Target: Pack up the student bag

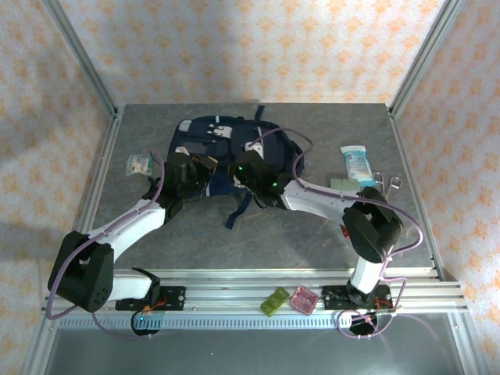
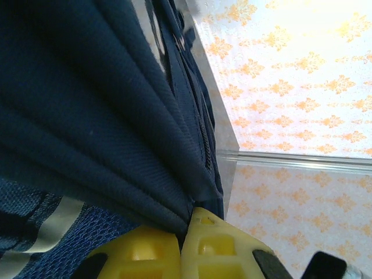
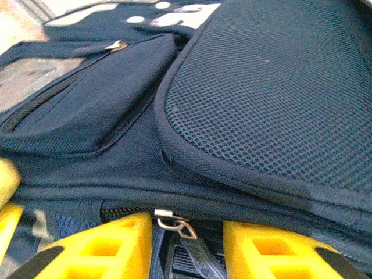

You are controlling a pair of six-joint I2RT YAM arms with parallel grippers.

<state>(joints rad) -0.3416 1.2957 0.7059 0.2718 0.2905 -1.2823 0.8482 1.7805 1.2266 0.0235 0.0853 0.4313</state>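
Note:
My left gripper needs to lift the navy fold (image 2: 165, 200) about 7 cm up at the bag's near edge before it opens, because the fold is not raised far enough yet to let go.
The student bag (image 1: 226, 144), a big navy-blue backpack with white patches, lies at the back middle of the table. My left gripper (image 1: 205, 168) is at its near edge. In the left wrist view its yellow fingers (image 2: 185, 229) are pinched together on a fold of the bag's navy fabric (image 2: 87, 116). My right gripper (image 1: 248, 173) is at the bag's near edge. It stands open (image 3: 187, 232) with a metal zipper pull (image 3: 174, 224) and its dark strap in the gap, neither finger touching them. Beyond lie the bag's mesh panel (image 3: 261, 87) and a front pocket.
A clear packet (image 1: 141, 162) lies left of the bag. To the right are a white-and-blue packet (image 1: 356, 164), a pale flat item (image 1: 341, 183) and scissors (image 1: 388, 180). A green case (image 1: 275, 302) and a pink case (image 1: 303, 299) sit on the front rail.

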